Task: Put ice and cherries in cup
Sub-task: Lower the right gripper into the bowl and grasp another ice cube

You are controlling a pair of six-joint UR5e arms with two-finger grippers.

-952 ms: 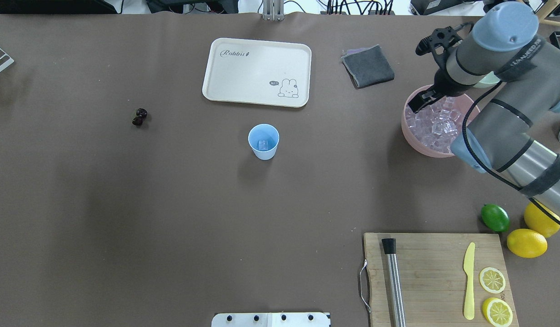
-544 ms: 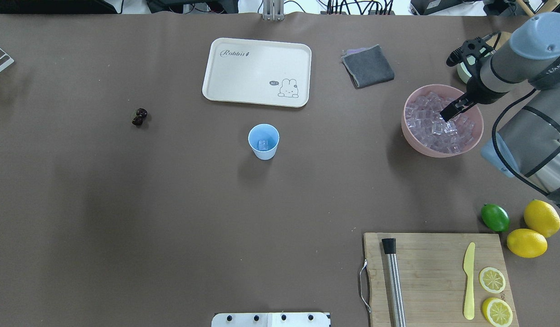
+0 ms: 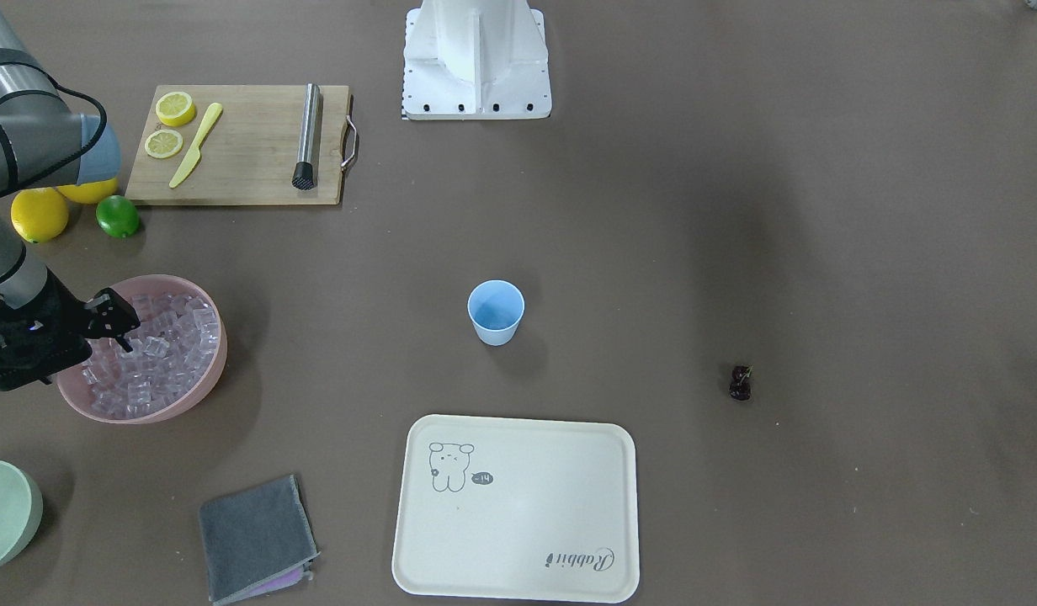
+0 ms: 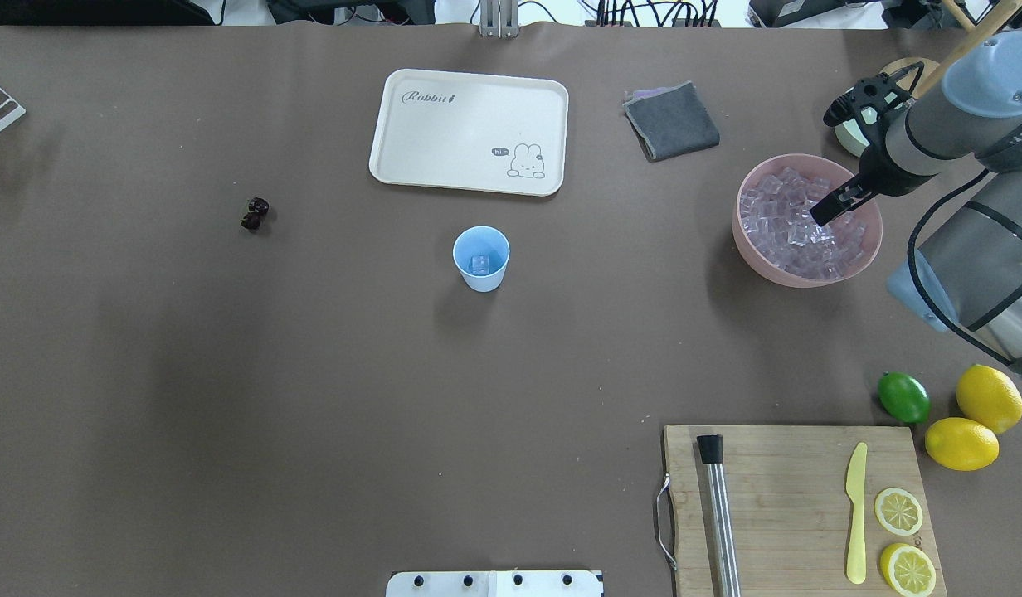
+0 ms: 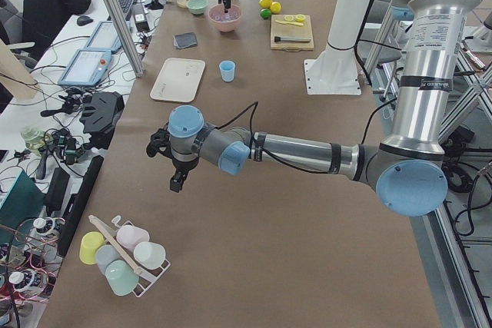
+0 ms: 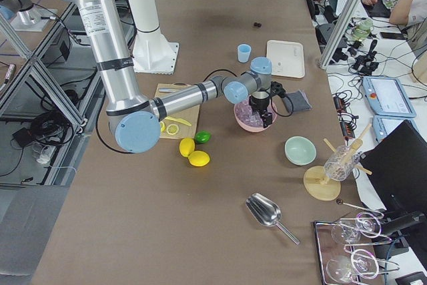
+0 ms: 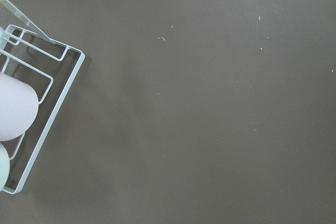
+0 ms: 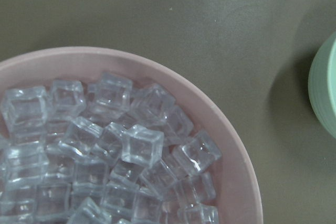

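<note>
I should next grab a clear ice cube by its opposite sides with my right gripper. Then the ice can go in the light blue cup (image 3: 496,311).
The light blue cup (image 4: 481,257) stands mid-table, also in the front view (image 3: 495,311), with one ice cube (image 4: 479,264) inside. Many clear ice cubes (image 4: 789,228) fill a pink bowl (image 4: 737,217) at the right, seen close in the right wrist view (image 8: 142,145). My right gripper (image 4: 826,214) hangs over the ice in the bowl, jaws apart and empty, as the front view (image 3: 114,324) shows. The dark cherries (image 4: 255,213) lie alone on the left of the table. My left gripper (image 5: 178,182) hovers over bare table far from them; I cannot tell its state.
A cream tray (image 4: 469,124) and a grey cloth (image 4: 671,120) lie behind the cup. A cutting board (image 4: 785,497) with muddler, knife and lemon slices sits front right, with a lime and lemons beside it. A pale green bowl (image 3: 1,513) stands by the pink bowl. A wire cup rack (image 7: 31,103) lies under the left wrist.
My right gripper has swung from the pink bowl's left rim to over its right half and dropped closer to the ice. The cup, cherries and left arm have not moved.
</note>
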